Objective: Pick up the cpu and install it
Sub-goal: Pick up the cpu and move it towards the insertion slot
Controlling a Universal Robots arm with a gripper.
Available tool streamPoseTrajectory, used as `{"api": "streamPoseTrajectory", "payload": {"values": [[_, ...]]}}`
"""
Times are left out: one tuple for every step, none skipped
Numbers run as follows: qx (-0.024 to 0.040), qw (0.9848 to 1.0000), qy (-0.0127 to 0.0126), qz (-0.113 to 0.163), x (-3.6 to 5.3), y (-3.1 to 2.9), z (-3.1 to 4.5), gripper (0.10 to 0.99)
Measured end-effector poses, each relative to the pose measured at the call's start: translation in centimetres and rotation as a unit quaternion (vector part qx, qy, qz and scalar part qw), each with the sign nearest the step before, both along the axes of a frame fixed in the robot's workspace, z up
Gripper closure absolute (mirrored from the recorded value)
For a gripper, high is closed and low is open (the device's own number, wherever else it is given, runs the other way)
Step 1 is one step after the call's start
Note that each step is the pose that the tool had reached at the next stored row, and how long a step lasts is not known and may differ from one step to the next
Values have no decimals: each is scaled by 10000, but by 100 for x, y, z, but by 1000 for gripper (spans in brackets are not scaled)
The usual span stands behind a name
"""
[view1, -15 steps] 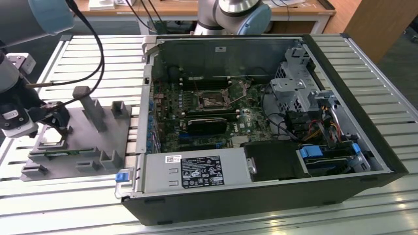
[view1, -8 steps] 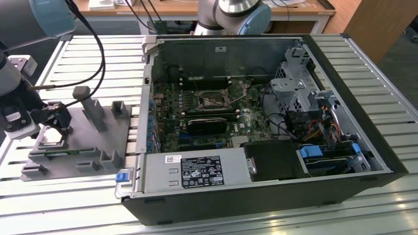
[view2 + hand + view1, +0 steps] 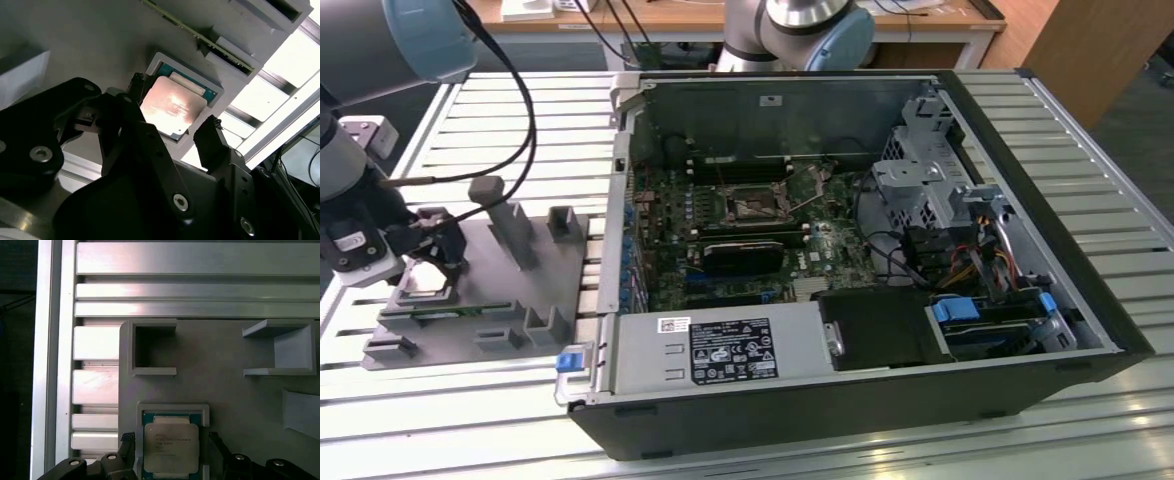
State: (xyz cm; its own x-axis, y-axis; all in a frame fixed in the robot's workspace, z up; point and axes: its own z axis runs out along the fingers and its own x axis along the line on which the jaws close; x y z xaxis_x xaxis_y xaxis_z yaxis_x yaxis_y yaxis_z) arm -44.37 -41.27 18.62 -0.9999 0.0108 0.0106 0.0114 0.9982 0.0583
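Next, my gripper grips the cpu by its opposite side edges to install it in the motherboard's square socket [image 3: 754, 203].
The cpu [image 3: 171, 447], a small square chip with a shiny metal top, lies flat in a raised square recess of the grey plastic tray [image 3: 494, 300]. The cpu [image 3: 172, 105] also shows in the second wrist view, and from the exterior view as a pale patch [image 3: 430, 278] under the tool. My gripper [image 3: 434, 255] hangs just above it at the exterior view's left. In both wrist views the gripper [image 3: 171, 440] [image 3: 174, 102] is open, one black finger [image 3: 127, 442] on each side of the recess, apart from the chip.
The open computer case [image 3: 1014, 250] lies on the slatted aluminium table [image 3: 520, 110], to the exterior view's right of the tray. The square socket frame [image 3: 750, 205] sits mid-motherboard. Upright pegs [image 3: 507, 225] stand on the tray near the gripper. A second arm's base [image 3: 801, 30] stands behind the case.
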Motion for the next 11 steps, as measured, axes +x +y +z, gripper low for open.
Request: {"api": "streamPoseTrajectory", "payload": {"values": [[3,10000,0,0,0,0,-4,384],[5,10000,0,0,0,0,-7,384],[6,10000,1,0,0,-1,-8,451],[6,10000,0,1,1,-1,-11,451],[7,10000,0,0,0,0,-13,451],[7,10000,0,0,0,0,-14,451],[7,10000,0,1,1,0,-15,451],[7,10000,0,2,1,0,-15,451],[7,10000,0,2,1,0,-15,451],[7,10000,0,3,1,0,-16,451],[7,10000,0,2,1,1,-15,467]]}}
